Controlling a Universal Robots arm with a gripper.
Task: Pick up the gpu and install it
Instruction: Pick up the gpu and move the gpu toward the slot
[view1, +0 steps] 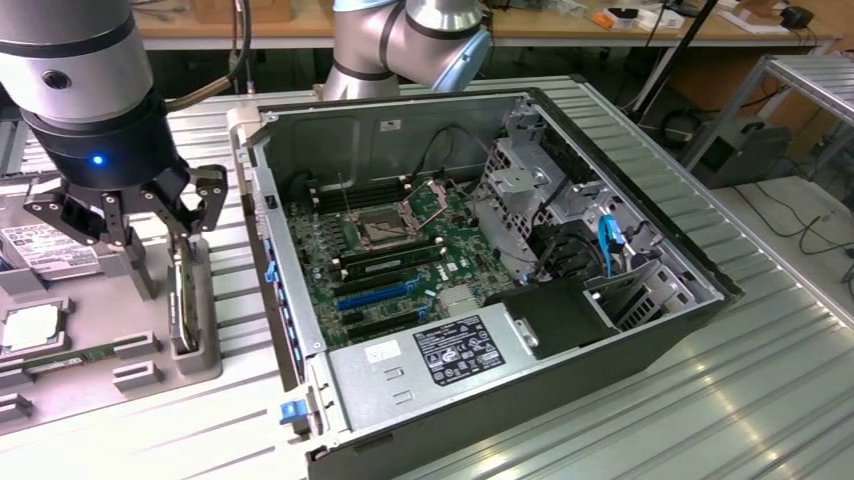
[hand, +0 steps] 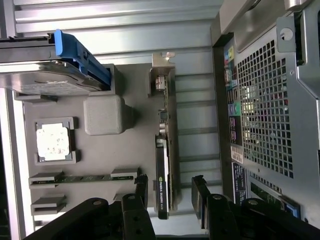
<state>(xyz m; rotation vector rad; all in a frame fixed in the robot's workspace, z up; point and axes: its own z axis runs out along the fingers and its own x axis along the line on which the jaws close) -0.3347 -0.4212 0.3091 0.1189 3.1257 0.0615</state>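
My gripper needs to grab the GPU by the flat-sided black cooler end (hand: 162, 187) next, because the silver bracket bends outward at one end of the GPU.
The gpu (view1: 187, 300) stands on its long edge in a slot of the grey fixture tray (view1: 94, 385) at the exterior view's left, beside the open computer case (view1: 641, 330). In the wrist view I look down its black edge, the gpu (hand: 162, 175), with its silver bracket (hand: 162, 80) at the far end. My gripper (view1: 150, 228) hangs open just above the card. In the wrist view the gripper (hand: 169, 192) has one finger on each side of the card, and both fingers (hand: 141, 187) stand apart from it.
The motherboard (view1: 387, 250) lies in the case, with a blue expansion slot (view1: 380, 293) near its front. The tray (hand: 125, 150) also holds a hard drive (hand: 45, 75) with a blue clip, a processor chip (hand: 54, 141) and a memory stick (hand: 82, 178). The case's perforated wall (hand: 265, 100) stands close by.
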